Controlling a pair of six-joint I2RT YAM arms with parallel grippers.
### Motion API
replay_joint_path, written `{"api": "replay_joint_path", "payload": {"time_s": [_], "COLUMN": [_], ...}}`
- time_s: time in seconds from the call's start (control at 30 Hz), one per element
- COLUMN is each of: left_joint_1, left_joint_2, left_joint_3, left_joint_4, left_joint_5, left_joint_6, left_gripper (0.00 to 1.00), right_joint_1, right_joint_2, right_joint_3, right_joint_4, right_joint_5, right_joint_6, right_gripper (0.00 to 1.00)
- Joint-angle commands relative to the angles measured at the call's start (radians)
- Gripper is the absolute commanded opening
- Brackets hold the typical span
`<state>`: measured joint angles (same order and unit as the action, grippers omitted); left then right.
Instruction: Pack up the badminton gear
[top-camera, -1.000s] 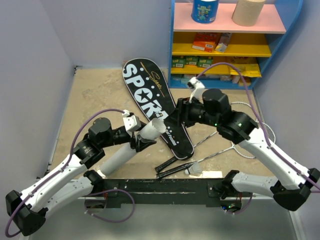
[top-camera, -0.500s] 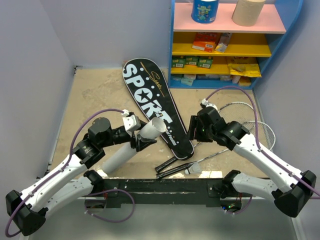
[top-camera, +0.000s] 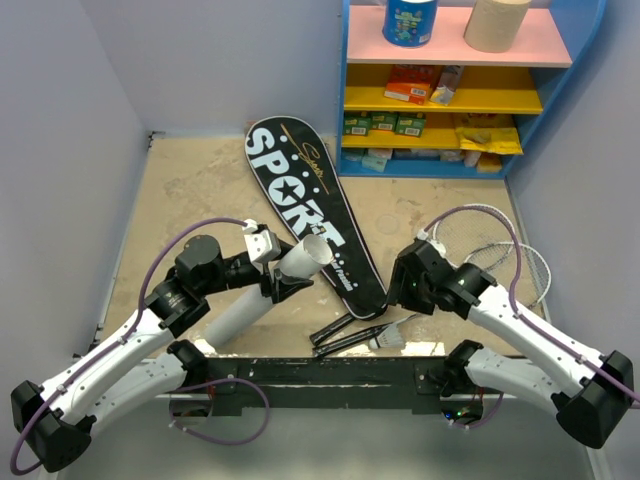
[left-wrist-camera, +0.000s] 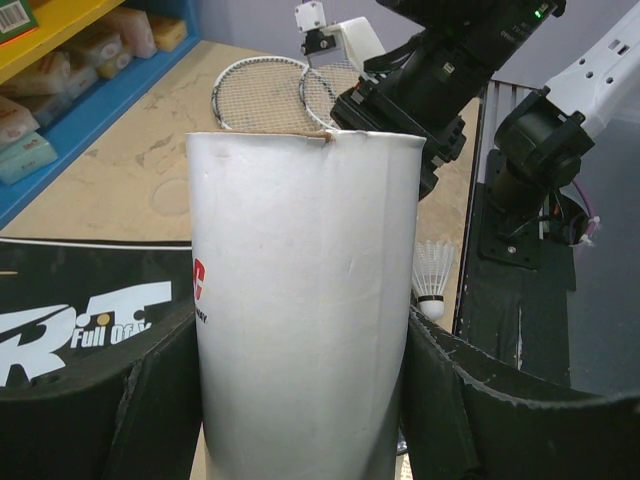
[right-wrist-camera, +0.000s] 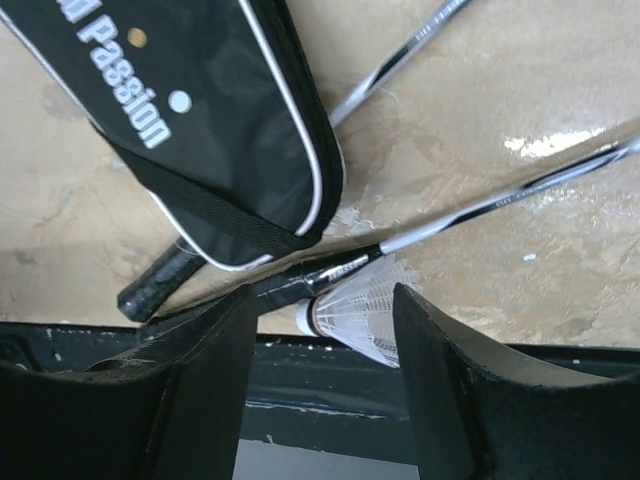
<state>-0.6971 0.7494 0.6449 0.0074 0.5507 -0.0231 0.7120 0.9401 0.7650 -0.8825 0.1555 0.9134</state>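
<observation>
My right gripper reaches the white shuttlecock next and grabs its skirt edge (top-camera: 400, 341), so its cork end stays free to enter the tube (top-camera: 250, 300).
My left gripper (top-camera: 283, 284) is shut on the long white tube (top-camera: 250, 300), holding it tilted with its open end (top-camera: 313, 251) raised over the black SPORT bag (top-camera: 300, 205). In the left wrist view the tube (left-wrist-camera: 305, 300) fills the gap between both pads. My right gripper (top-camera: 402, 290) hangs open just above the table near the front edge. The white shuttlecock (right-wrist-camera: 365, 315) lies between its fingers in the right wrist view, untouched. Two silver rackets lie side by side, handles (top-camera: 345, 335) by the shuttlecock (top-camera: 391, 340), heads (top-camera: 495, 255) overlapping at the right.
A blue shelf unit (top-camera: 450, 165) with boxes stands at the back right. The black base rail (top-camera: 320, 375) runs along the front edge right beside the shuttlecock. The bag's narrow end (right-wrist-camera: 230, 200) overlaps one racket handle (right-wrist-camera: 160, 285). Walls close in left and right.
My right arm has swung from over the bag down and toward the front edge, ending over the shuttlecock. The left arm and tube have not moved.
</observation>
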Motion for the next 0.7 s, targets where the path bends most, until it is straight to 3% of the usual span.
{"api": "replay_joint_path", "payload": {"time_s": [0.0, 0.67], "left_joint_1": [-0.005, -0.004], "left_joint_2": [-0.019, -0.018], "left_joint_3": [0.048, 0.052], "left_joint_4": [0.063, 0.054], "left_joint_5": [0.023, 0.025], "left_joint_6": [0.002, 0.005], "left_gripper": [0.05, 0.05], "right_joint_1": [-0.003, -0.002], "right_joint_2": [-0.015, -0.079], "right_joint_3": [-0.058, -0.248], "right_joint_4": [0.026, 0.214], "right_joint_5": [-0.039, -0.247], "right_joint_6": [0.041, 0.048], "right_gripper": [0.59, 0.56]}}
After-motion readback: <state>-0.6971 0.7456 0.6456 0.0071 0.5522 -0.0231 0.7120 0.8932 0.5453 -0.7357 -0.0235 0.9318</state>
